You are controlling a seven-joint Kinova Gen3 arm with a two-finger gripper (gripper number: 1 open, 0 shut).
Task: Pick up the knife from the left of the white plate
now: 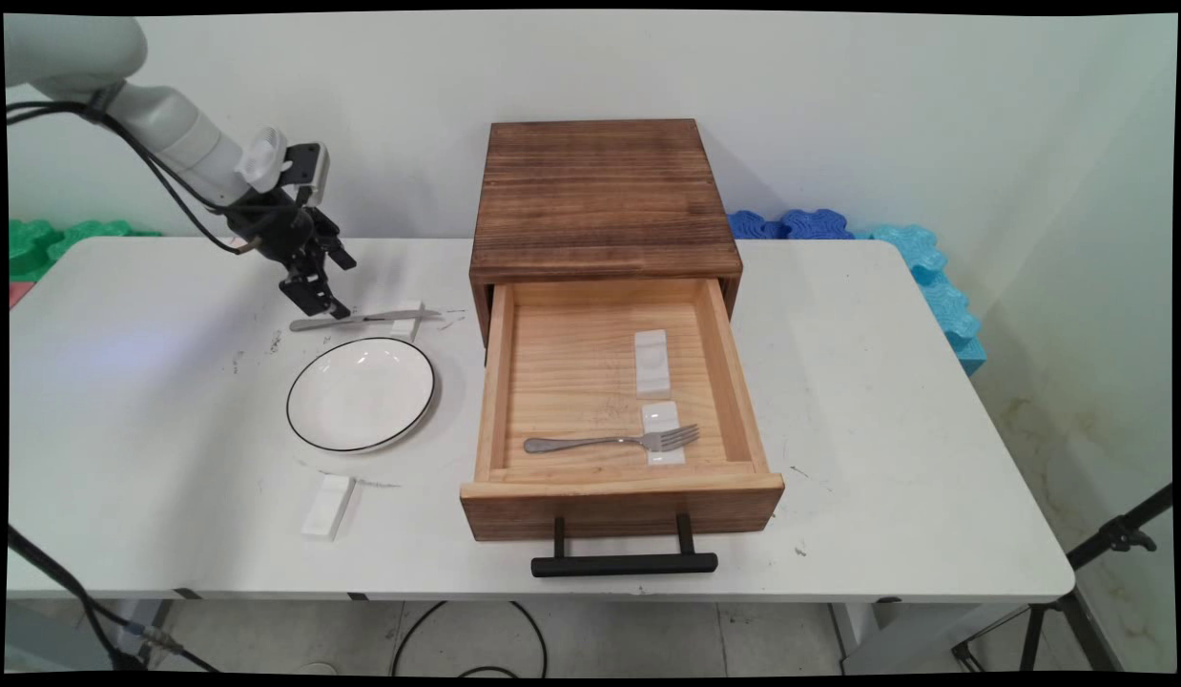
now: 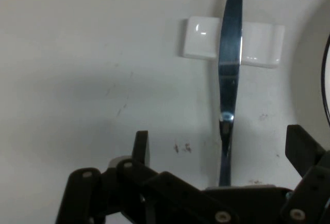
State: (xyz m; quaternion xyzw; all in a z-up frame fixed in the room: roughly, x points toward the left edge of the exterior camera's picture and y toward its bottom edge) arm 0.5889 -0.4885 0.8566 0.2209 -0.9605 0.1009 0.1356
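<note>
My gripper grabs the metal knife by its neck between handle and blade [image 1: 366, 319] next, then lays it across a white rest in the drawer [image 1: 652, 364].
A silver knife [image 1: 362, 320] lies on the white table [image 1: 152, 401] left of the wooden box, its blade across a small white rest [image 1: 407, 315]. My gripper [image 1: 328, 307] hangs just over the knife's handle end. In the hand view the knife [image 2: 230, 53] runs up the picture over the rest [image 2: 198, 41]. The gripper [image 2: 223, 149] is open, with one finger on each side of the handle and neither touching it. A white plate with a black rim [image 1: 362, 393] sits just in front of the knife.
The wooden box [image 1: 600, 191] stands mid-table with its drawer [image 1: 495, 382] pulled open. Inside lie a fork [image 1: 610, 442] and two white rests [image 1: 652, 363]. Another white rest [image 1: 328, 506] lies near the table's front edge.
</note>
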